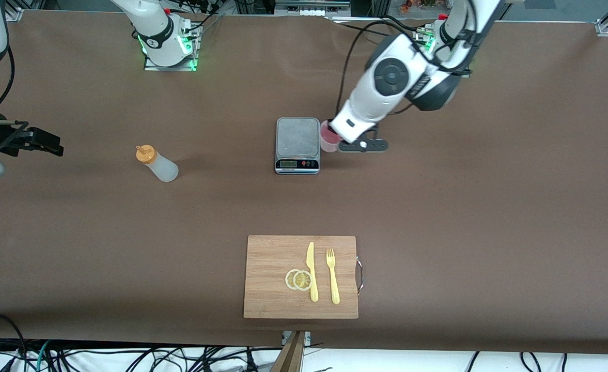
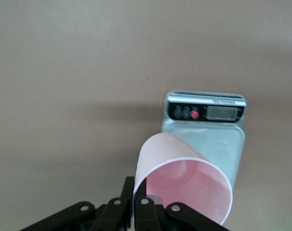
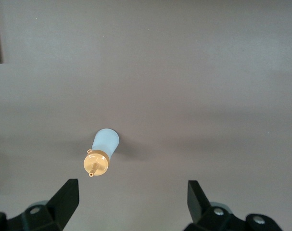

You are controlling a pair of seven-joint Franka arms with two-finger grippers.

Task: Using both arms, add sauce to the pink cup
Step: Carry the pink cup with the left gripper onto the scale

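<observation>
The pink cup (image 1: 328, 137) is beside the scale, so it needs to go about 8 cm across, over the scale's metal plate (image 1: 298, 137), and about 7 cm down onto it, before my left gripper opens to let go.
The pink cup (image 1: 328, 137) is held in the air beside the scale (image 1: 297, 144), on the side toward the left arm's end. In the left wrist view the cup (image 2: 184, 185) fills the foreground, and my left gripper (image 2: 136, 195) is shut on its rim wall, one finger inside and one outside. The sauce bottle (image 1: 157, 164), whitish with an orange cap, stands upright on the table toward the right arm's end. My right gripper (image 3: 131, 195) hangs open over the bare table with nothing between its fingers. The bottle (image 3: 102, 153) shows apart from it, cap pointing toward the camera.
A wooden cutting board (image 1: 273, 279) near the front edge carries a yellow knife (image 1: 311, 271), a yellow fork (image 1: 332, 276) and two lemon slices (image 1: 298, 279). The scale's display (image 2: 222, 112) faces the front camera.
</observation>
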